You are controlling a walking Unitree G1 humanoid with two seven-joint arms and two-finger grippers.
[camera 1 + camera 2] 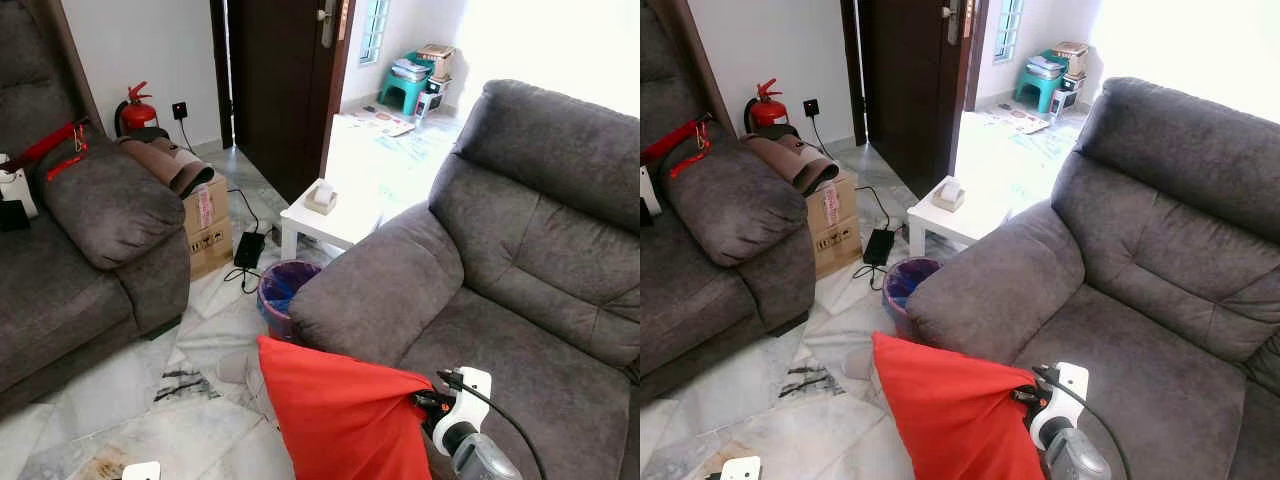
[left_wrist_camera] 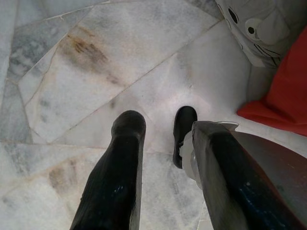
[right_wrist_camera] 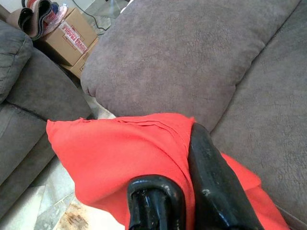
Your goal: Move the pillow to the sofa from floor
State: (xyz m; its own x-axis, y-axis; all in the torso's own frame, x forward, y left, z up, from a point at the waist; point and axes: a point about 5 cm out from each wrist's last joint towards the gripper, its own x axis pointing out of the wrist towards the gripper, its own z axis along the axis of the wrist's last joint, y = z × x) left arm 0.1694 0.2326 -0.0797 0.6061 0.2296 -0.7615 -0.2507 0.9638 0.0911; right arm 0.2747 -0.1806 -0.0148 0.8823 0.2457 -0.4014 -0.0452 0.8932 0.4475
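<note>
Next, my left gripper reaches the pillow and picks up its free upper corner (image 1: 268, 349). The pillow's red fabric (image 1: 350, 415) hangs slack and wide from its other corner.
The red pillow (image 1: 340, 410) hangs off the floor at the front edge of the grey sofa (image 1: 520, 300) on my right, just below its armrest (image 1: 370, 290). My right gripper (image 3: 184, 191) is shut on the pillow's fabric (image 3: 120, 153), pinching a fold at its upper right corner. The right wrist (image 1: 462, 410) sits over the sofa seat. My left gripper (image 2: 165, 125) hangs low over the marble floor (image 2: 96, 72), open with nothing between its fingers. A corner of the red pillow (image 2: 283, 96) lies beside it.
A purple-lined waste bin (image 1: 283, 290) stands by the sofa armrest, with a white side table (image 1: 325, 220) behind it. A second grey sofa (image 1: 90, 240) fills the left. A cardboard box (image 1: 205, 225), a power adapter with cable (image 1: 248, 248) and a fire extinguisher (image 1: 135, 110) line the wall.
</note>
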